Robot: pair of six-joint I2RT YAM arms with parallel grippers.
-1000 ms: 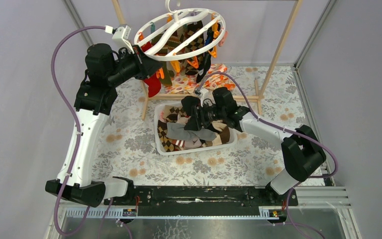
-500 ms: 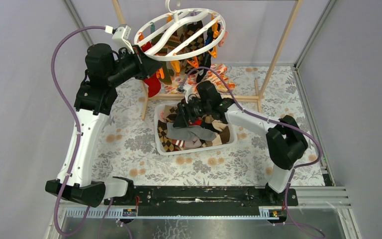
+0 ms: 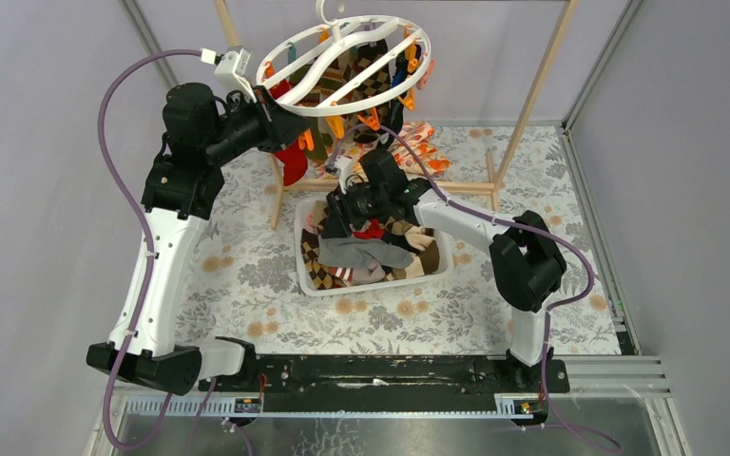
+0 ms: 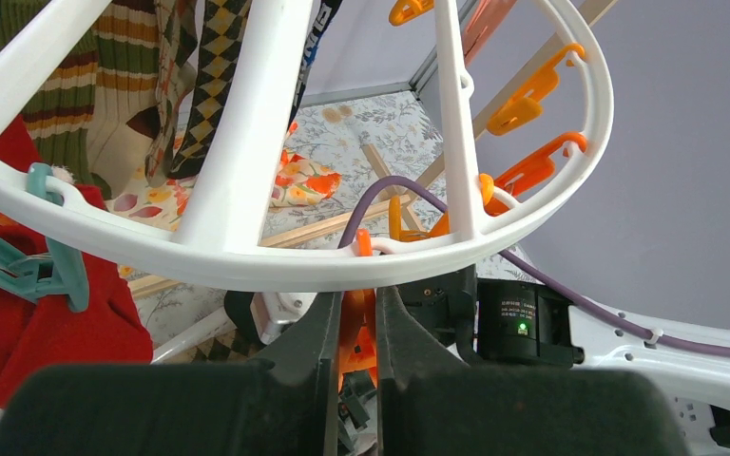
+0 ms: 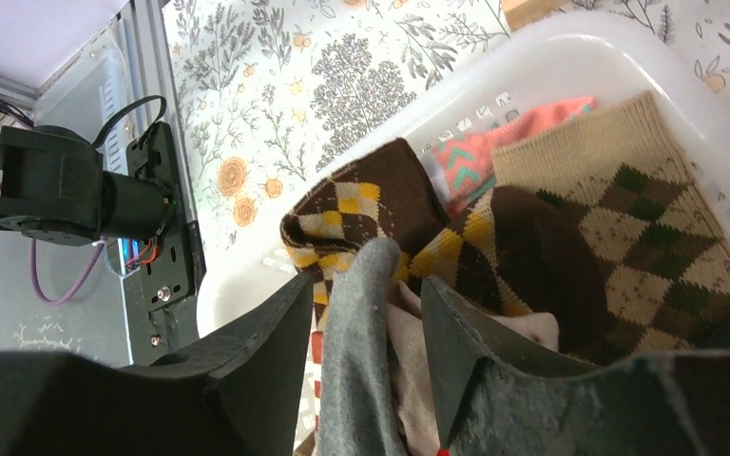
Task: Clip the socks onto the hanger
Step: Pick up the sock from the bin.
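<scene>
I will next take the grey sock (image 5: 366,370) by its raised fold (image 5: 367,302) with my right gripper, so the sock's tip sticks past my fingers to feed the orange clip.
The white ring hanger (image 3: 342,110) hangs at the back with several socks clipped to it, among them a red one (image 3: 292,161). My left gripper (image 3: 272,98) reaches under its near-left rim. In the left wrist view it (image 4: 359,328) is shut on an orange clip (image 4: 361,318) just below the ring (image 4: 247,261). My right gripper (image 3: 337,214) is low over the basket's socks. In the right wrist view it (image 5: 366,318) is open, its jaws either side of a raised fold of a grey sock (image 5: 366,370). Brown argyle socks (image 5: 371,204) lie beneath.
The white basket (image 3: 309,280) of loose socks stands mid-table on the floral cloth. A pale wooden pole frame (image 3: 532,90) carries the hanger. An orange floral cloth (image 3: 418,138) lies behind the basket. A teal clip (image 4: 48,271) and a red sock (image 4: 48,323) hang by my left gripper's tip.
My right arm has swung left and farther back, bringing its gripper over the basket's left part, astride the grey sock. The left arm and hanger have not moved.
</scene>
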